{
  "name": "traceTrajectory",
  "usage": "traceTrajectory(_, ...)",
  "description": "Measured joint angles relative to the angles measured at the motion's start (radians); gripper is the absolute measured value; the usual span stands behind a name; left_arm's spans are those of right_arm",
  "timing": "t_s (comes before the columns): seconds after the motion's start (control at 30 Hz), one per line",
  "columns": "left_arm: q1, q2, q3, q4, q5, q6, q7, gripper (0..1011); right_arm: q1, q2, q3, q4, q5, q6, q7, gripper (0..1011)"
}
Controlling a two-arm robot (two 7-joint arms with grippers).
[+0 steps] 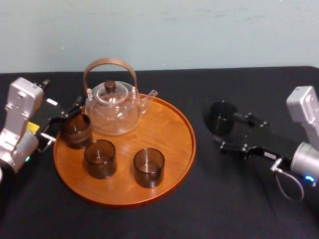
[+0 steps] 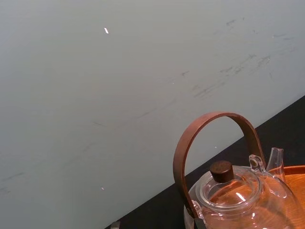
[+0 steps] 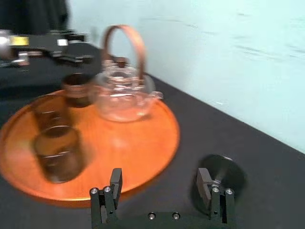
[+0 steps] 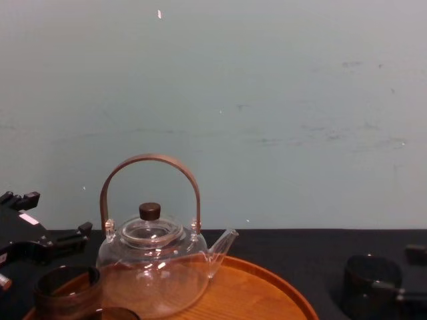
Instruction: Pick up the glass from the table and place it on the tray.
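I should next take the dark smoked glass by its round body (image 4: 371,290) (image 3: 220,183) with my right gripper, so that it can go upright on the wooden tray.
A dark smoky glass (image 1: 221,117) (image 3: 223,171) (image 4: 369,281) stands upright on the black table, right of the round wooden tray (image 1: 169,134) (image 3: 143,143). My right gripper (image 1: 227,132) (image 3: 159,187) is open and low at the table, just short of this glass; the glass sits at the tip of one finger (image 3: 206,187), outside the gap. On the tray are a glass teapot (image 1: 112,107) and three more dark glasses (image 1: 76,130) (image 1: 100,158) (image 1: 148,167). My left gripper (image 1: 62,122) hovers open at the tray's left rim by the leftmost glass.
The teapot's tall brown handle (image 4: 150,163) (image 2: 209,124) rises at the tray's back. A pale wall (image 4: 267,100) closes the far side of the table. Bare black cloth (image 1: 239,199) lies in front of and right of the tray.
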Motion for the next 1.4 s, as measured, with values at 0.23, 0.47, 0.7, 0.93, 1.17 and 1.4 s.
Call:
traceTrajectory(0.23, 0.000, 0.000, 0.000, 0.000, 0.000, 0.000, 0.000, 1001, -0.006, -0.038, 0.048, 0.023, -0.010, 0.045, -0.086, 1002)
traceTrajectory(0.47, 0.000, 0.000, 0.000, 0.000, 0.000, 0.000, 0.000, 1001, 0.011, -0.069, 0.058, 0.054, -0.034, 0.079, -0.111, 1002)
traceTrajectory(0.7, 0.000, 0.000, 0.000, 0.000, 0.000, 0.000, 0.000, 1001, 0.036, -0.101, 0.057, 0.093, -0.061, 0.108, -0.124, 1002)
traceTrajectory(0.93, 0.000, 0.000, 0.000, 0.000, 0.000, 0.000, 0.000, 1001, 0.066, -0.131, 0.047, 0.139, -0.089, 0.132, -0.123, 1002)
traceTrajectory(1.17, 0.000, 0.000, 0.000, 0.000, 0.000, 0.000, 0.000, 1001, 0.109, -0.169, 0.037, 0.204, -0.121, 0.147, -0.121, 1002)
traceTrajectory(1.4, 0.000, 0.000, 0.000, 0.000, 0.000, 0.000, 0.000, 1001, 0.155, -0.204, 0.026, 0.268, -0.153, 0.150, -0.117, 1002)
